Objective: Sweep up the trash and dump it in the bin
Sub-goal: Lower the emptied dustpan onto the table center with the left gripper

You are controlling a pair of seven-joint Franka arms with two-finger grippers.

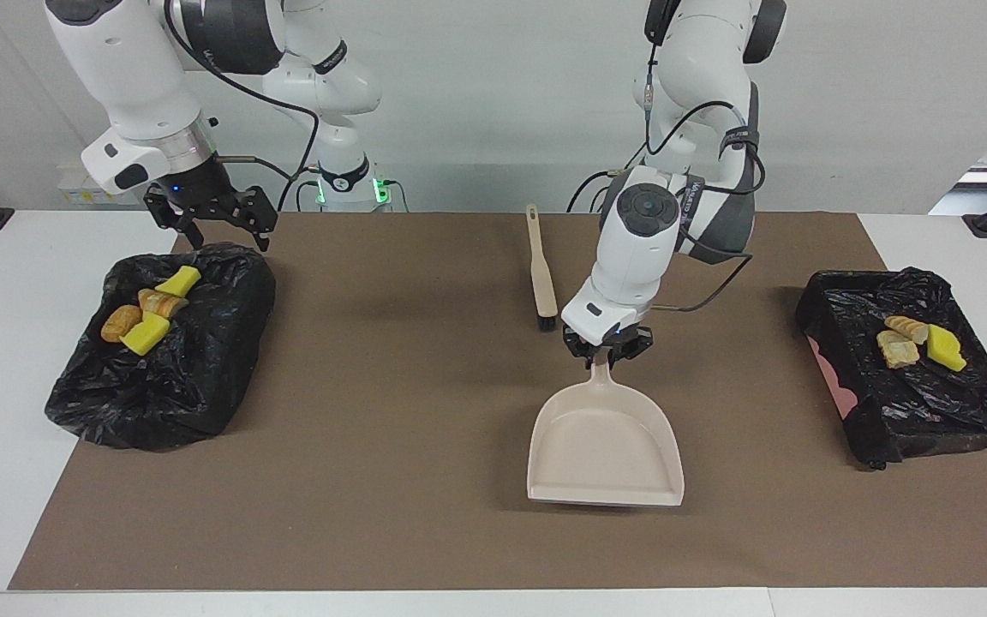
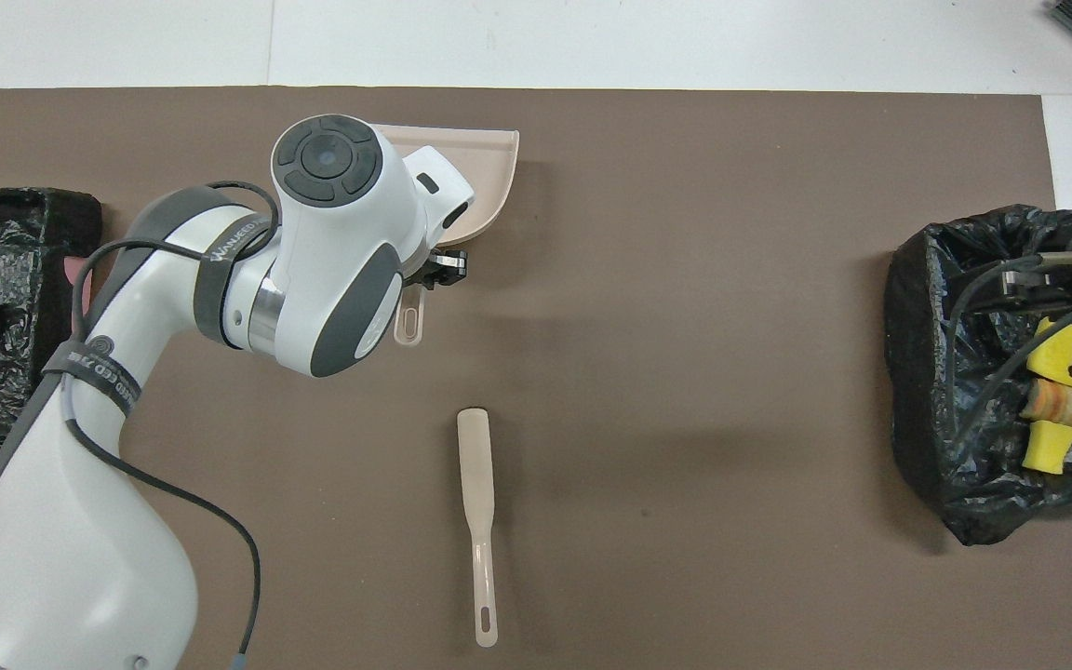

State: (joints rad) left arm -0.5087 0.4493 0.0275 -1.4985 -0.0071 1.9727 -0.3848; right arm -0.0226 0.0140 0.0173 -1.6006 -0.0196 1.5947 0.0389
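Observation:
The dustpan is above the brown mat in the overhead view and would fall if I opened my left gripper now. My left gripper needs to keep holding it, lower it about 6 cm and move it about 5 cm toward the middle of the table first, then let go.
My left gripper (image 1: pixel 607 353) is shut on the handle of the beige dustpan (image 1: pixel 605 450), which it holds low over the middle of the brown mat with the pan's mouth pointing away from the robots. In the overhead view the left arm covers most of the dustpan (image 2: pixel 491 172). My right gripper (image 1: pixel 230 240) hangs open and holds nothing, just above the robot-side rim of a black-bag-lined bin (image 1: pixel 159 377). Several pieces of trash (image 1: pixel 146 313) lie in that bin. A second lined bin (image 1: pixel 913 411) at the left arm's end holds three pieces of trash (image 1: pixel 922 347).
A beige brush (image 1: pixel 542 274) lies on the mat (image 1: pixel 373 480), nearer to the robots than the dustpan, bristles toward it. From overhead the brush (image 2: pixel 478 502) lies lengthwise with its handle toward the robots. White tabletop borders the mat at both ends.

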